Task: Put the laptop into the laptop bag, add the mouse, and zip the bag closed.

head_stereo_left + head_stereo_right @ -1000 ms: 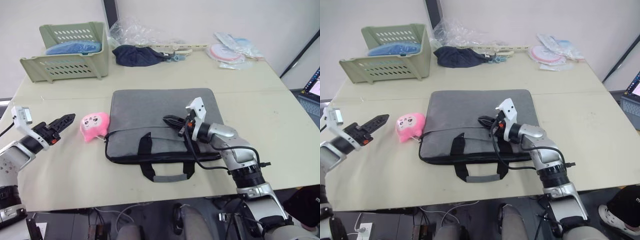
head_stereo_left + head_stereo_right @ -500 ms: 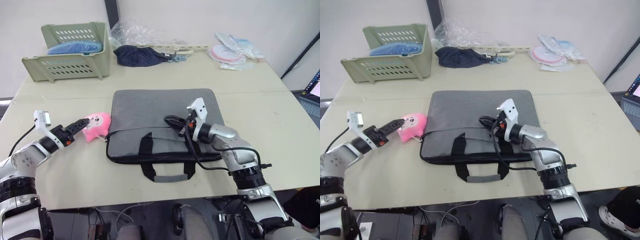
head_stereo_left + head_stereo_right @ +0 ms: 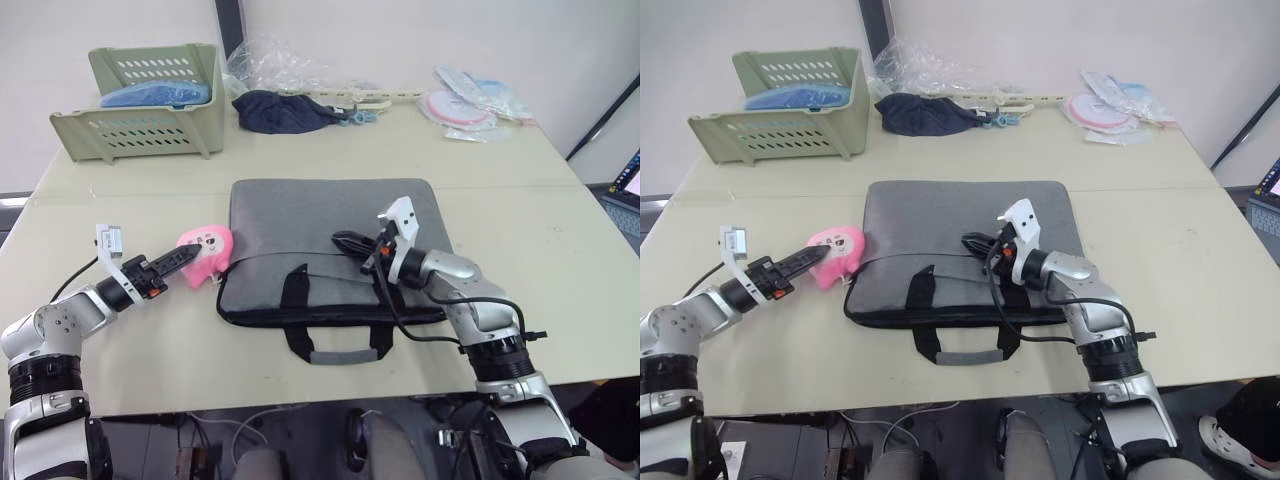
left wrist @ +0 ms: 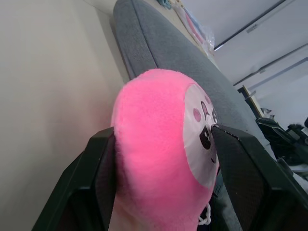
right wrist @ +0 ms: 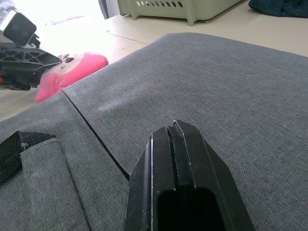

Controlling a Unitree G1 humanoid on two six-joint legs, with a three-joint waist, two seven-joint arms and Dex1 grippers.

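My left gripper will next pinch the toy by its fluffy pink body (image 3: pixel 205 256), and this is to zip the grey laptop bag (image 3: pixel 310 215) closed.
The grey laptop bag (image 3: pixel 310 215) lies flat mid-table, its black handles (image 3: pixel 335 350) toward the front edge. A fluffy pink plush toy (image 3: pixel 207 250) rests against the bag's left edge. My left gripper (image 3: pixel 185 259) is open, with a finger (image 4: pixel 101 163) on each side of the plush, touching it. Resting on the bag's top panel to the right of centre is my right gripper (image 3: pixel 347 240), its fingers shut (image 5: pixel 175 126) with nothing between them, near the dark zipper line (image 5: pixel 96 134). A laptop is at the right edge of view and the mouse is out of view.
A green slotted basket (image 3: pixel 140 95) stands at the back left. A dark cloth (image 3: pixel 280 110) and crumpled clear plastic (image 3: pixel 280 65) lie behind the bag. Packets (image 3: pixel 465 105) sit back right. Bare tabletop (image 3: pixel 560 240) stretches right of the bag.
My left gripper has moved right across the table, and its fingers now flank the pink plush. The right gripper has stayed on the bag.
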